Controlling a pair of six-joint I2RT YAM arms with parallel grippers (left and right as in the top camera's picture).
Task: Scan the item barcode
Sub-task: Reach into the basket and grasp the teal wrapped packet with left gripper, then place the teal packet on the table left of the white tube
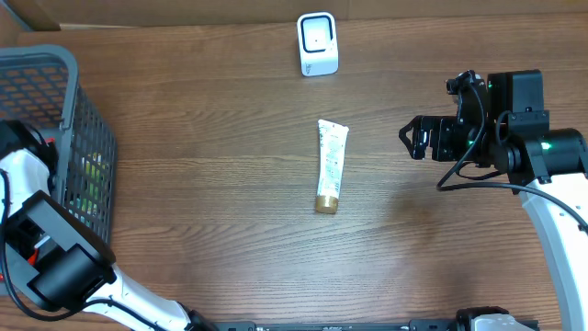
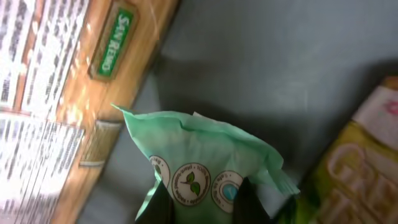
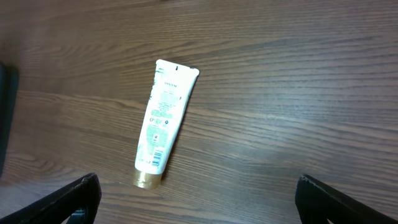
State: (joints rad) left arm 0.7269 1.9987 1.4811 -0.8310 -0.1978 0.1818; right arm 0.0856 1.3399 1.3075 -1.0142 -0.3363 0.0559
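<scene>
My left gripper would bring the pouch up out of the basket if I lifted it now, because both dark fingers are shut on the sides of the light green pouch [image 2: 199, 146].
In the left wrist view my left gripper [image 2: 202, 200] is down in the basket, shut on a light green pouch [image 2: 199, 146] with round leaf badges. One dark finger [image 2: 163, 208] presses each side of the pouch. A white tube with a gold cap [image 1: 330, 165] lies on the wooden table, barcode side up [image 3: 164, 124]. My right gripper [image 1: 418, 140] hovers open to the right of the tube, nothing between its fingers [image 3: 198, 186]. The white scanner [image 1: 318, 43] stands at the back of the table.
The grey plastic basket [image 1: 87, 110] sits at the table's left edge, with my left arm [image 1: 37, 198] reaching into it. Inside, a brown pasta pack [image 2: 56, 93] lies left of the pouch and a yellow-green pack [image 2: 354, 168] lies right.
</scene>
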